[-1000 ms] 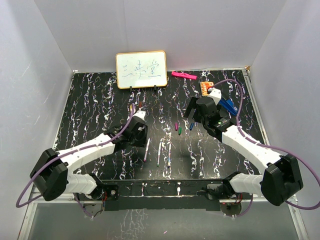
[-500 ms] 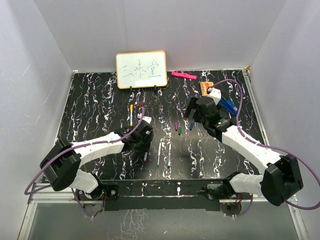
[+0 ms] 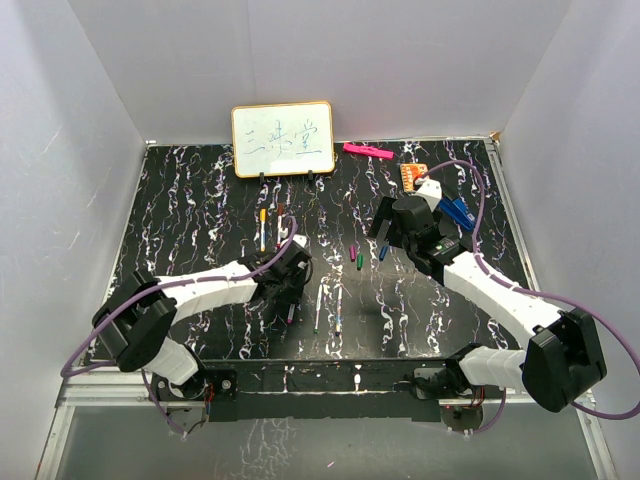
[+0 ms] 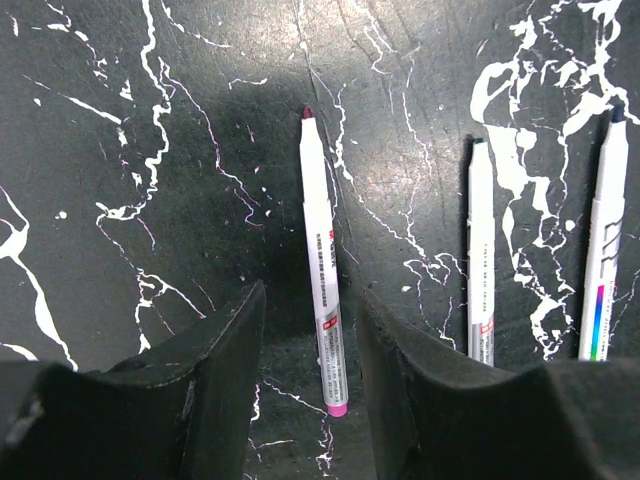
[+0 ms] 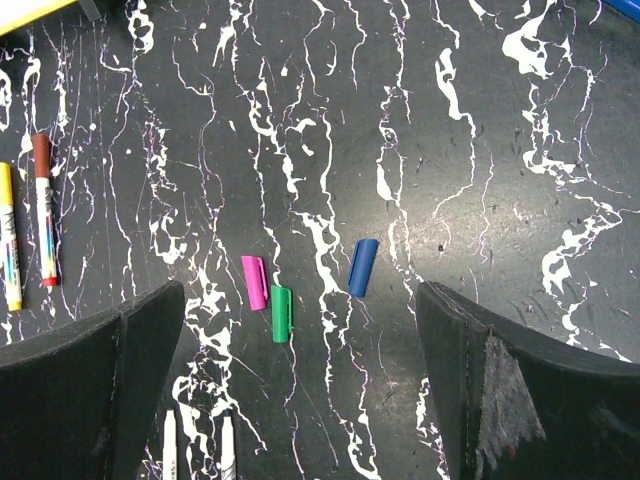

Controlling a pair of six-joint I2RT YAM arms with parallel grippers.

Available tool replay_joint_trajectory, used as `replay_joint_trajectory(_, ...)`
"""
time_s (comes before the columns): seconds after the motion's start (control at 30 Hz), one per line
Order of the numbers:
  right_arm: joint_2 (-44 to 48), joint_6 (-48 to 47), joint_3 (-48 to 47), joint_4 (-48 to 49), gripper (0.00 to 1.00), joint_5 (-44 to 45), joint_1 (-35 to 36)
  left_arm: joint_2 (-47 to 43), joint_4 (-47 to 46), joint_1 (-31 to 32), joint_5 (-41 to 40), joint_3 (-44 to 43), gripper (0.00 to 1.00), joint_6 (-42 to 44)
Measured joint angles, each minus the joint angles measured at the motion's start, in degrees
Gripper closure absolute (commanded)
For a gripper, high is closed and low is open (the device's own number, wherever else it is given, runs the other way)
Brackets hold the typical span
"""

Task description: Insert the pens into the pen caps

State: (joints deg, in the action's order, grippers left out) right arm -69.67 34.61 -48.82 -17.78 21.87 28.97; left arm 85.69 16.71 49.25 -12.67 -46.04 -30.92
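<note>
My left gripper's fingers hover above the body of the white pen between them, so closing now would miss the pen. The left gripper lowers first, then closes.
A white pen with a magenta end (image 4: 322, 290) lies flat on the black marbled table, between the jaws of my open left gripper (image 4: 310, 300). The jaws stand on either side of it without touching. In the top view this gripper (image 3: 291, 281) is just beyond the pen (image 3: 291, 312). Two more uncapped pens (image 4: 481, 260) (image 4: 603, 250) lie to its right. My right gripper (image 5: 300, 310) is open wide and empty above the magenta cap (image 5: 254, 282), green cap (image 5: 281, 313) and blue cap (image 5: 363, 267). Two pens wearing yellow (image 5: 8, 250) and red-brown (image 5: 43, 210) caps lie at the left.
A small whiteboard (image 3: 283, 139) stands at the back. A thick pink marker (image 3: 366, 151), an orange item (image 3: 412, 175) and a blue clip-like object (image 3: 457, 210) lie at the back right. White walls enclose the table on three sides.
My left gripper has moved nearer and to the right, uncovering the yellow- and red-brown-capped pens, and now straddles the magenta pen. The right arm has not moved.
</note>
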Motion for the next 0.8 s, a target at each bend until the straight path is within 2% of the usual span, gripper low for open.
replay_joint_trajectory(0.47, 0.31, 0.0, 0.87, 0.2, 0.02, -0.22, 0.0, 3.08, 0.7, 0.02, -0.44, -0.66, 0.61, -1.07)
replay_joint_trajectory(0.8, 0.31, 0.0, 0.92, 0.31, 0.02, -0.63, 0.0, 6.49, 4.59, 0.0, 0.68, -4.59, 0.65, -0.13)
